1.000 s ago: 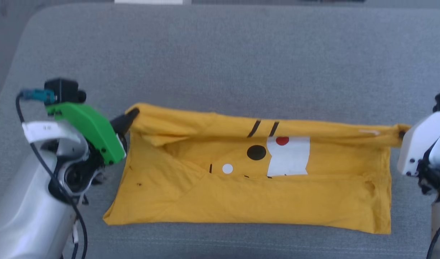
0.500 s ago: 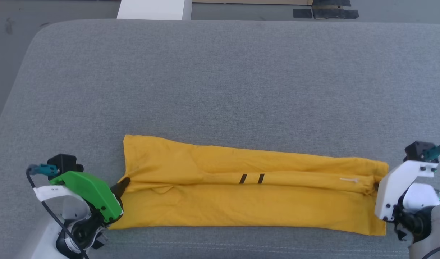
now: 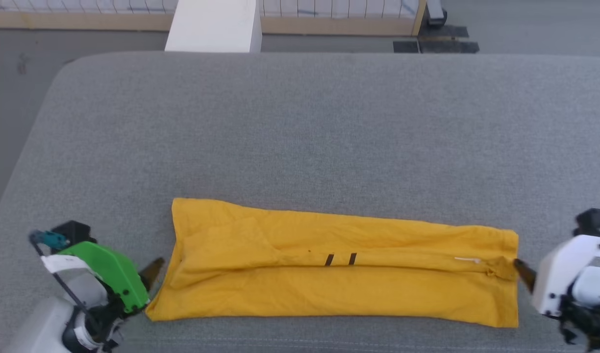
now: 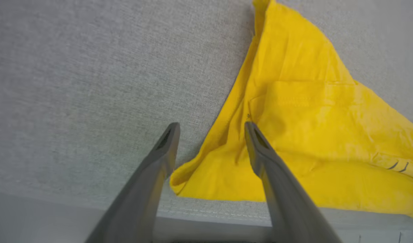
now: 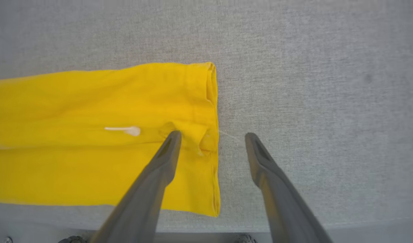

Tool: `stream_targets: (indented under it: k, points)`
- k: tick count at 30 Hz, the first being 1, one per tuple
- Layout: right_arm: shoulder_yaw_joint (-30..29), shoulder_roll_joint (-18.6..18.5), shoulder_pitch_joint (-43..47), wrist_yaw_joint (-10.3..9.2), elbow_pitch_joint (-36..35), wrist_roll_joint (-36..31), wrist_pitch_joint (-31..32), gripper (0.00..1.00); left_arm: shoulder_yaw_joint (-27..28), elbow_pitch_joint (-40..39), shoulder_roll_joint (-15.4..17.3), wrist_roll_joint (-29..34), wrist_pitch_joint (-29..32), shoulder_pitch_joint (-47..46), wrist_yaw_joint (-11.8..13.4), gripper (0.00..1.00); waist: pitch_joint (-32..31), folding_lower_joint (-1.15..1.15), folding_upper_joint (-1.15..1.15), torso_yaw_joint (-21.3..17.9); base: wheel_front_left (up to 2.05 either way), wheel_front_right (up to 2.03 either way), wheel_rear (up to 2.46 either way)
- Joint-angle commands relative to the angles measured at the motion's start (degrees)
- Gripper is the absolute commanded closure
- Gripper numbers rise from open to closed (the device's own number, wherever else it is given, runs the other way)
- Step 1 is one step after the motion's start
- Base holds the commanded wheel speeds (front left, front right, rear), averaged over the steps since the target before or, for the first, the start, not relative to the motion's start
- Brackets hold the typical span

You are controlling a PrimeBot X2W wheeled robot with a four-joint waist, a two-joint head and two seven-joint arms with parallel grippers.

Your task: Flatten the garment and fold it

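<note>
My right gripper takes hold of the long folded garment by its bunched end fold [image 3: 499, 267] beside the small white mark [image 3: 467, 259] next, to fold the garment shorter.
The garment [image 3: 329, 289] is a bright yellow T-shirt lying folded lengthwise into a long strip near the table's front edge. Two short black stripes [image 3: 340, 259] show along its middle fold. My left gripper [image 3: 152, 272] stands open just off the strip's left end. In the left wrist view the garment [image 4: 311, 128] lies by my left gripper [image 4: 211, 125], loose of both fingers. My right gripper [image 3: 524, 273] stands open at the right end. In the right wrist view my right gripper [image 5: 213, 135] straddles the hem corner of the garment [image 5: 108, 158] without pinching it.
The grey padded table [image 3: 300, 127] stretches wide and bare beyond the garment. A white box [image 3: 212, 27] stands past its far edge, with a wooden-framed fence [image 3: 339, 19] and dark floor items [image 3: 435, 45] behind. The front edge [image 4: 210, 216] lies close under both grippers.
The camera has tilted up. Both grippers carried the garment's upper edge down over its printed face, then opened and let go; they now sit just off its ends.
</note>
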Motion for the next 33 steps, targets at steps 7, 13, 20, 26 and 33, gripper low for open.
stream_targets:
  k: [7,13,20,26,33]
  points:
    - [-2.7,-5.6,1.2,-0.06,-8.7,6.1,7.0,0.0,4.6,-6.8,3.4,4.5,-9.1,-1.5,2.1,0.0,-1.8,0.0,0.0,0.0,0.0,0.0,0.0]
    - [-0.3,-8.6,0.2,-0.06,-7.1,8.7,7.5,0.0,5.1,-9.2,3.3,16.0,-31.0,-2.9,-2.2,0.0,1.6,0.0,0.0,1.2,0.0,0.0,0.0]
    - [3.2,-8.9,-0.6,-0.06,-2.2,10.9,4.3,0.0,8.2,-9.1,-0.9,27.4,-39.7,-3.3,-5.1,0.0,4.8,0.0,0.0,2.4,0.0,0.0,0.0]
    - [5.8,-8.2,-0.4,-0.06,2.0,12.2,2.1,0.0,14.4,-13.4,-7.1,33.8,-39.8,-0.3,-10.6,0.0,5.9,0.0,0.0,2.9,0.0,0.0,0.0]
    - [11.1,-7.1,-1.1,-0.06,5.4,13.9,0.0,0.0,18.7,-13.5,-12.8,36.5,-39.8,1.4,-15.0,0.0,6.0,0.0,0.0,2.9,0.0,0.0,0.0]
